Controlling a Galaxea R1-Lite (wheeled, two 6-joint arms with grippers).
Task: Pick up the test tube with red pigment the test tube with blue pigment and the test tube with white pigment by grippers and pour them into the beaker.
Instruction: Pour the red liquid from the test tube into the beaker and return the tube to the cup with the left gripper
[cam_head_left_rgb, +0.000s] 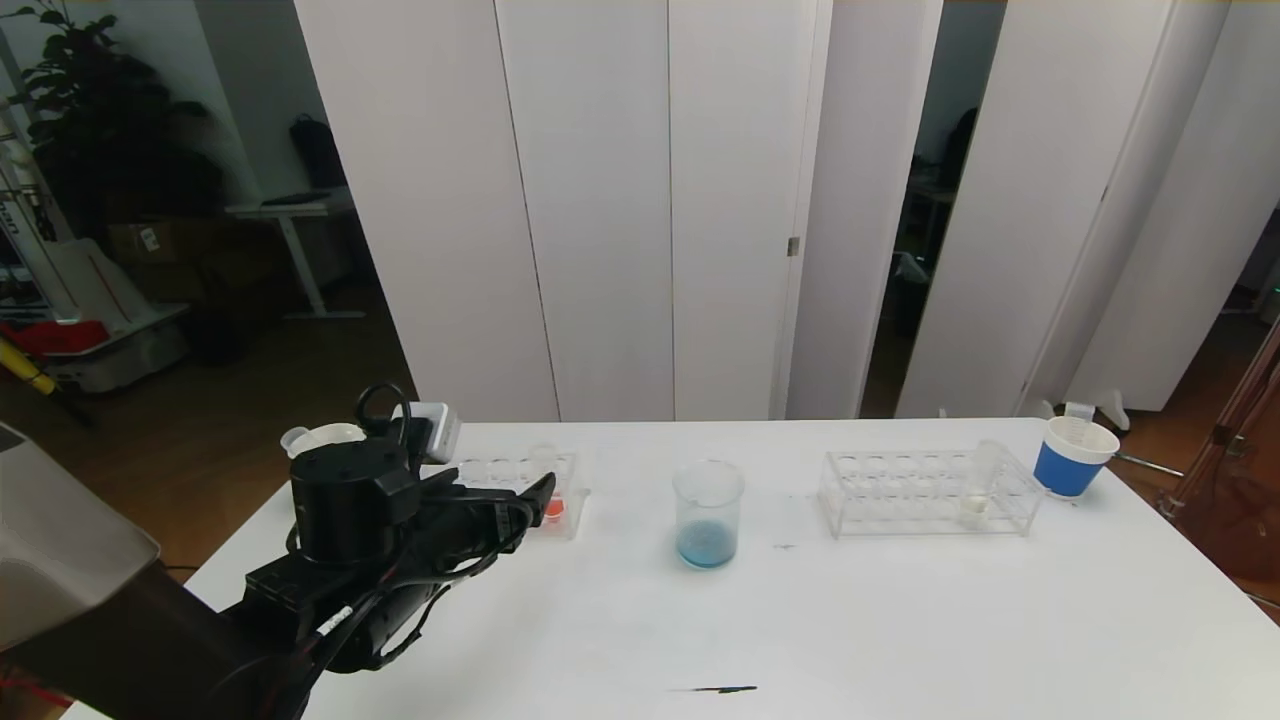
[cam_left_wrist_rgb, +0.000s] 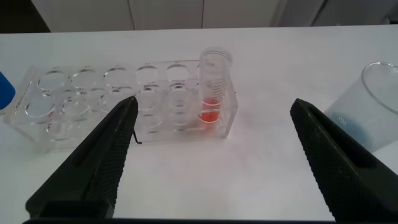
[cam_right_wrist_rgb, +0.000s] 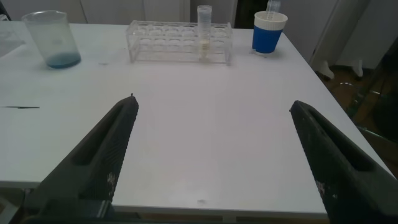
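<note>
I should next pour the red pigment into the beaker (cam_head_left_rgb: 708, 515), so I need to grab the test tube with red pigment with my left gripper by its clear side near the tube's rim.
The test tube with red pigment (cam_left_wrist_rgb: 212, 87) stands in the end hole of a clear rack (cam_left_wrist_rgb: 93, 102) on the table's left (cam_head_left_rgb: 553, 508). My left gripper (cam_left_wrist_rgb: 214, 102) (cam_head_left_rgb: 530, 500) is open just in front of that tube, nothing between its fingers. The beaker (cam_head_left_rgb: 708, 515) (cam_left_wrist_rgb: 376, 106) sits mid-table with blue liquid at its bottom. The test tube with pale yellow pigment (cam_head_left_rgb: 975, 495) (cam_right_wrist_rgb: 204, 31) stands in a second rack (cam_head_left_rgb: 900, 490) on the right. My right gripper (cam_right_wrist_rgb: 212, 102) is open over the table's near right part, outside the head view. The test tube with blue pigment is out of view.
A blue-sleeved paper cup (cam_head_left_rgb: 1072, 455) (cam_right_wrist_rgb: 268, 32) stands beyond the right rack near the table's corner. Another cup (cam_head_left_rgb: 320, 438) sits behind my left arm at the far left edge. A dark smear (cam_head_left_rgb: 715, 689) marks the table's front.
</note>
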